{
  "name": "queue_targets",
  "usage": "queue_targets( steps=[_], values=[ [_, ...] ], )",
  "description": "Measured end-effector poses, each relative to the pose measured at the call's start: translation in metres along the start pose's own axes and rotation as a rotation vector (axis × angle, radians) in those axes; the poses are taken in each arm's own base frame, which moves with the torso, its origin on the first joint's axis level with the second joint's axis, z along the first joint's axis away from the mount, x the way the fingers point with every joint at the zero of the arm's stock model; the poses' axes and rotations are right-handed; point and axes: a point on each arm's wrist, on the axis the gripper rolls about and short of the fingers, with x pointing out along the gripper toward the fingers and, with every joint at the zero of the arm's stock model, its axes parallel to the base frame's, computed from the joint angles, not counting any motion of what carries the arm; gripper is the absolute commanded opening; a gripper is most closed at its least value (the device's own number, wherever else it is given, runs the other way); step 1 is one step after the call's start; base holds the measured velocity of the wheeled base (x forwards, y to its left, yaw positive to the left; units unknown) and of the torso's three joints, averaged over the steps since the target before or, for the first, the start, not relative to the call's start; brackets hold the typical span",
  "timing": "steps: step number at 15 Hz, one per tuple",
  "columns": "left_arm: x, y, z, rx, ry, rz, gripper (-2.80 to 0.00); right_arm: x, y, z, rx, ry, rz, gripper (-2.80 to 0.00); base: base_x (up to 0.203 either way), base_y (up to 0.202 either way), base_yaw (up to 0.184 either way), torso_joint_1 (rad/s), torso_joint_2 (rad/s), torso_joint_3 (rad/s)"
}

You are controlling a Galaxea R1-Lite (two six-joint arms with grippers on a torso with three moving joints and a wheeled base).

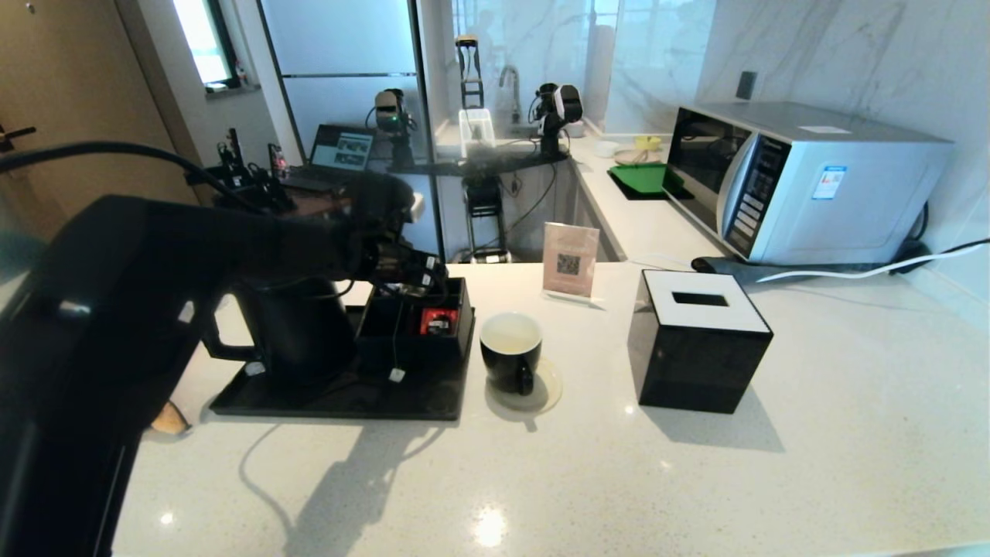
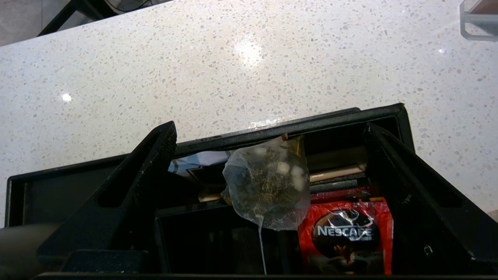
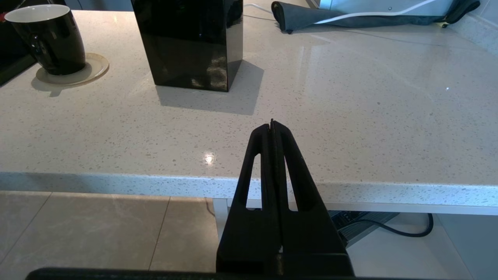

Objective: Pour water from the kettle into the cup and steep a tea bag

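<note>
Next, the left gripper grabs the tea bag by its leaf-filled pouch point(image 2: 269, 184), to steep tea in the cup.
The tea bag point(image 2: 268, 186), a clear pouch of dark leaves, lies in a black organiser box point(image 1: 456, 309) on the tray. Its string hangs over the box front, with the tag point(image 1: 397, 375) resting on the tray. My left gripper point(image 2: 268, 130) is open just above the box, one finger on each side of the bag without touching it. The black kettle point(image 1: 298, 333) stands on the tray behind my left arm and is partly hidden. The black cup point(image 1: 510, 352) with a white inside sits on a coaster right of the tray. My right gripper point(image 3: 271, 123) is shut and empty at the counter's near edge.
A red Nescafe packet point(image 2: 350, 233) sits in the box beside the bag. The black tray point(image 1: 348, 398) holds kettle and box. A black tissue box point(image 1: 700, 348) stands right of the cup, a QR sign point(image 1: 571, 259) behind it, and a microwave point(image 1: 797, 178) at the back right.
</note>
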Motion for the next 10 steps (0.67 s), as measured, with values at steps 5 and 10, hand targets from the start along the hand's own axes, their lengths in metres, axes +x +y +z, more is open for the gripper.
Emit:
queue_targets(
  steps=[5, 10],
  values=[
    [0.0099, 0.0019, -0.0023, -0.004, -0.009, 0.007, 0.00, 0.0000, 0.0000, 0.0000, 0.000, 0.000, 0.000, -2.80, 0.000, 0.000, 0.000, 0.000, 0.00, 0.000],
    [0.0125, 0.0019, -0.0018, -0.003, -0.013, 0.008, 0.00, 0.0000, 0.0000, 0.0000, 0.000, 0.000, 0.000, -2.80, 0.000, 0.000, 0.000, 0.000, 0.00, 0.000]
  ],
)
